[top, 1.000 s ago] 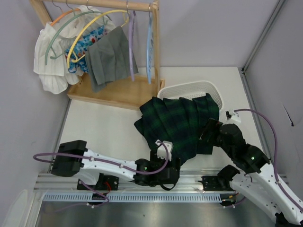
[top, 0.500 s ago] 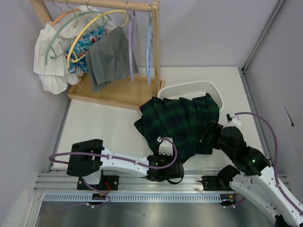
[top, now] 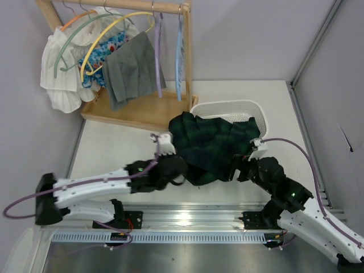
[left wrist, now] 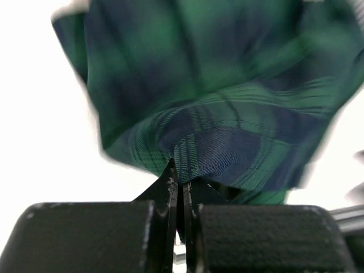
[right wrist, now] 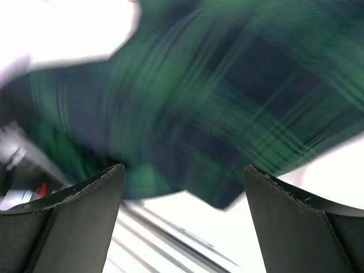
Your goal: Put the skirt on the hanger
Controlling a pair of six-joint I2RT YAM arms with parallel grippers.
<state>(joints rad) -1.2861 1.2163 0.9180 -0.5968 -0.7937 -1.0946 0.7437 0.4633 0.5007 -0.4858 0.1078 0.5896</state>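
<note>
My left gripper is pinching a fold of the skirt, and my right gripper will next grab the skirt's near edge [top: 226, 174] [right wrist: 210, 193] opposite that fold. This will spread the skirt open for the hanger.
The dark green and navy plaid skirt [top: 219, 142] lies bunched on the white table, its far edge against the basket. My left gripper [top: 186, 170] is at the skirt's near left edge. In the left wrist view its jaws [left wrist: 181, 177] are shut, with a fold of the skirt [left wrist: 227, 91] pinched at their tips. My right gripper [top: 236, 169] is at the skirt's near right edge. It stands open [right wrist: 183, 170] with the skirt [right wrist: 227, 96] blurred just ahead and nothing between the fingers. The lavender hanger [top: 158, 54] hangs on the wooden rack at the back left.
A white basket [top: 227, 107] sits behind the skirt. The wooden rack [top: 136, 111] also carries a light blue hanger [top: 180, 54], a yellow hanger [top: 114, 28], a grey garment [top: 131, 71] and a white ruffled garment [top: 60, 74]. A metal rail [top: 187, 216] runs along the near edge.
My left gripper has shut on the skirt's near edge and swung away from the rail, bunching the skirt toward the basket. The right gripper has moved left toward the skirt, still open.
</note>
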